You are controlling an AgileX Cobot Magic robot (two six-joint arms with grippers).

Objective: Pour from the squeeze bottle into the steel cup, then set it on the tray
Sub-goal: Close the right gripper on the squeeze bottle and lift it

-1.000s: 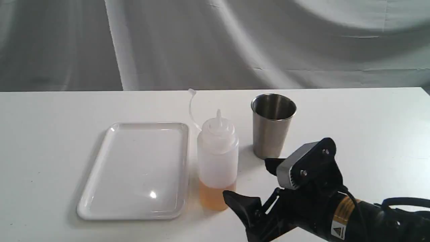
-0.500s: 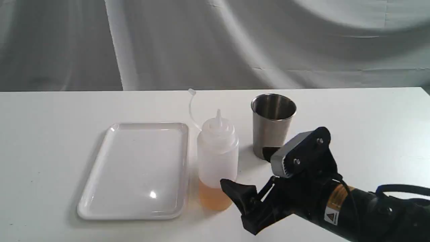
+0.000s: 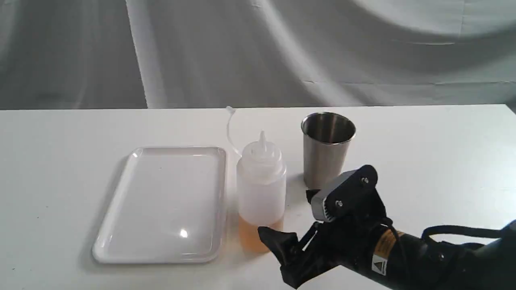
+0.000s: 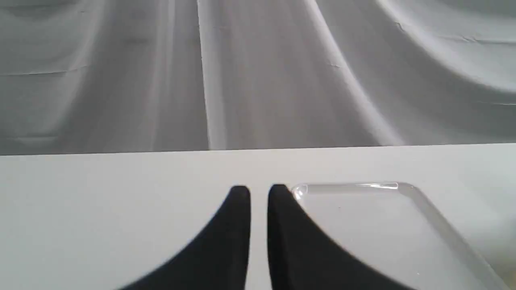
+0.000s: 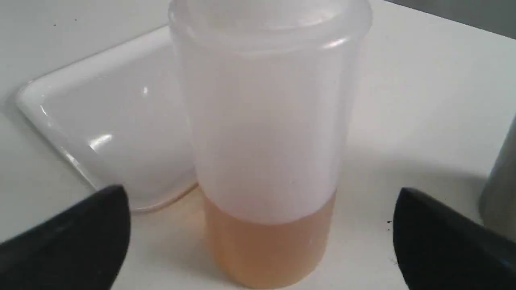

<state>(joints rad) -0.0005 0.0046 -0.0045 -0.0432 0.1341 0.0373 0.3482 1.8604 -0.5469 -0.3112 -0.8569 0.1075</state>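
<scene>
Next, my right gripper picks up the squeeze bottle by its body (image 3: pixel 261 205), leaving the squeeze bottle's nozzle (image 3: pixel 262 140) free to pour into the steel cup.
The squeeze bottle (image 3: pixel 261 189) stands upright mid-table with amber liquid at its base, its cap strap curling up behind it. The steel cup (image 3: pixel 327 149) stands just to its right and the white tray (image 3: pixel 161 205) lies to its left. My right gripper (image 3: pixel 290 215) is open, low at the bottle's right front. In the right wrist view its fingers (image 5: pixel 80 233) flank the bottle (image 5: pixel 266 141) without touching it. The tray (image 5: pixel 109 117) and a sliver of the cup (image 5: pixel 502 181) also show there. My left gripper (image 4: pixel 258 195) is shut on nothing beside the tray (image 4: pixel 403 189).
Everything rests on a white table (image 3: pixel 423 137) backed by a grey draped cloth (image 3: pixel 258 52). The left arm does not appear in the exterior view.
My right gripper has moved left and lower toward the bottle, staying open. Its near fingertip now overlaps the bottle's base. Bottle, cup and tray have not moved.
</scene>
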